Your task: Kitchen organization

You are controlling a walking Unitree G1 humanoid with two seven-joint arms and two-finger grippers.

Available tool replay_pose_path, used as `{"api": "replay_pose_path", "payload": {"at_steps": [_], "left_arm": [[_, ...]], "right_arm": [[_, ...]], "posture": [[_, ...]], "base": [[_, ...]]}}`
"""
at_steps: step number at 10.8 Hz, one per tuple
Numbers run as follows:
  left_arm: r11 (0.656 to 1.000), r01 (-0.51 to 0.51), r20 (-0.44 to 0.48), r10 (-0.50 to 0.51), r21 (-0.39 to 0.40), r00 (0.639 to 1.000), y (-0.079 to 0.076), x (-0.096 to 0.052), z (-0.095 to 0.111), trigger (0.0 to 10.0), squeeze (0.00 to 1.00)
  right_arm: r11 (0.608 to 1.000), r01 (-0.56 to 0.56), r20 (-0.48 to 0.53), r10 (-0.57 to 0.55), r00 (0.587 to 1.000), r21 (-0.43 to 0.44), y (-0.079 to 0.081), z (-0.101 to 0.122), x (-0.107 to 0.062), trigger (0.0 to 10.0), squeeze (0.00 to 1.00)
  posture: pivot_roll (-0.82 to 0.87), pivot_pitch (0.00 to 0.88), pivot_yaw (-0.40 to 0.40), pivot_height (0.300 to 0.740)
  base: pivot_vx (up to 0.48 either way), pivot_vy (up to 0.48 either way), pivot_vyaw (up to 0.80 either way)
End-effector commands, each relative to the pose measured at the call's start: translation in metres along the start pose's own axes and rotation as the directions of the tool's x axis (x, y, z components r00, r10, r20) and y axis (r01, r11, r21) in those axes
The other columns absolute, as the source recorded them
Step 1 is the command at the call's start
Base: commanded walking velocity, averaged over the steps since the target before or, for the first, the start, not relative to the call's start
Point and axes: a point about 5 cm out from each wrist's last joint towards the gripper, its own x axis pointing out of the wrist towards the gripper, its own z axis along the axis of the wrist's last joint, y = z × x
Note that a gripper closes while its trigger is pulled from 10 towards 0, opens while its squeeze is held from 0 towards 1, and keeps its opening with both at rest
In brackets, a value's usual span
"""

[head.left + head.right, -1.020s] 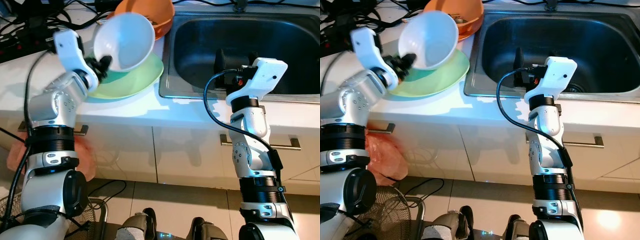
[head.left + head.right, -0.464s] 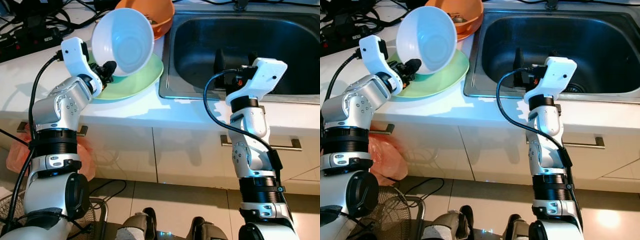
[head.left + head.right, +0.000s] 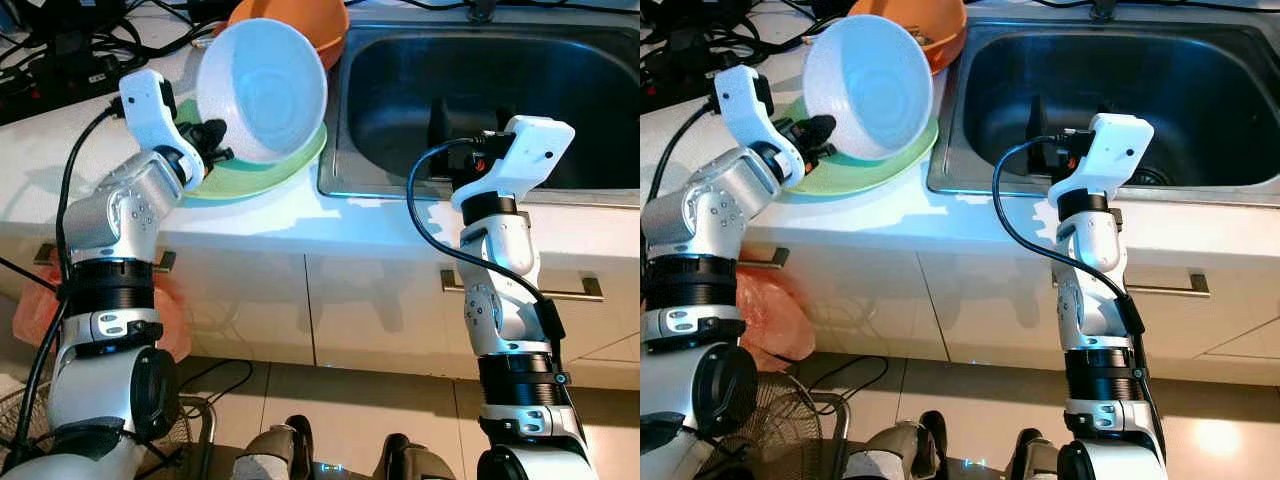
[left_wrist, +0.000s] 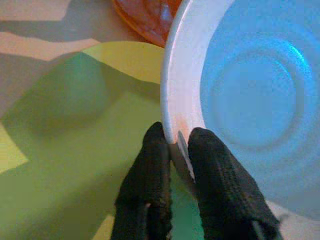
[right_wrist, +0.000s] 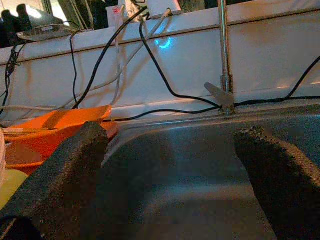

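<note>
My right gripper grabs the white bowl's thin rim next, opposite my left gripper. The white bowl's opening (image 3: 268, 85) is far wider than the span of my fingers.
My left gripper (image 3: 213, 141) is shut on the rim of a white bowl (image 3: 264, 90), holding it tilted on edge above a light green plate (image 3: 262, 172) on the white counter. In the left wrist view the two black fingers (image 4: 150, 175) pinch the white bowl's rim (image 4: 172, 107) over the green plate (image 4: 60, 150). An orange bowl (image 3: 318, 22) stands behind the plate. My right gripper (image 5: 172, 165) is open, held at the front edge of the steel sink (image 3: 480, 70), pointing into the basin.
Black cables (image 3: 60, 50) lie on the counter at the back left. A tap stem (image 5: 223, 60) rises behind the sink. Below the counter are white cabinet doors with a bar handle (image 3: 560, 287). An orange bag (image 3: 770, 315) hangs from the cabinet handle and a fan grille (image 3: 780, 430) is on the floor, left.
The left gripper has carried the white bowl a little to the right and lower, closer over the green plate. The right arm has not moved.
</note>
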Motion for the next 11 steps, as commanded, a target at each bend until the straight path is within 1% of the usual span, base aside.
{"api": "replay_pose_path", "payload": {"at_steps": [1,4,7,8,9,10,11], "left_arm": [[1.000,0.010,0.018,-0.010,0.006,1.000,-0.001,-0.002,0.002,0.0,0.00],[0.999,0.048,0.036,-0.048,-0.005,0.998,-0.008,-0.004,0.002,0.0,0.00],[0.994,0.111,0.109,-0.108,-0.020,0.988,-0.017,-0.007,0.009,0.0,0.00],[0.992,0.126,0.152,-0.121,-0.028,0.981,-0.019,-0.008,0.013,0.0,0.00],[0.985,0.168,0.231,-0.155,-0.041,0.961,-0.024,-0.011,0.022,0.0,0.00],[0.968,0.249,0.322,-0.226,-0.030,0.919,-0.036,-0.016,0.033,0.0,0.00],[0.963,0.268,0.357,-0.240,-0.031,0.903,-0.039,-0.018,0.036,10.0,0.00]], "right_arm": [[1.000,0.003,-0.003,-0.003,1.000,0.009,0.001,-0.001,-0.001,10.0,0.00],[1.000,0.002,-0.006,-0.001,1.000,0.010,0.001,-0.001,0.000,10.0,0.00],[1.000,0.003,-0.007,-0.003,1.000,0.013,0.000,-0.002,0.000,10.0,0.00],[1.000,0.005,-0.006,-0.005,1.000,0.012,0.000,-0.002,0.000,10.0,0.00],[1.000,0.006,-0.006,-0.006,1.000,0.012,0.000,-0.001,-0.001,10.0,0.00],[1.000,0.005,-0.006,-0.005,1.000,0.013,0.000,-0.001,-0.001,10.0,0.00],[1.000,0.005,-0.007,-0.005,1.000,0.013,0.000,-0.002,-0.001,10.0,0.00]], "posture": [[0.10,0.179,0.088,0.740],[0.11,0.180,0.084,0.740],[0.11,0.179,0.082,0.740],[0.10,0.179,0.081,0.740],[0.10,0.180,0.080,0.740],[0.10,0.181,0.079,0.740],[0.11,0.181,0.079,0.740]], "base": [[0.000,0.000,0.00],[0.000,0.000,0.00],[0.000,0.000,0.00],[0.000,0.000,0.00],[0.000,0.000,0.00],[0.000,0.000,0.00],[0.000,0.000,0.00]]}}
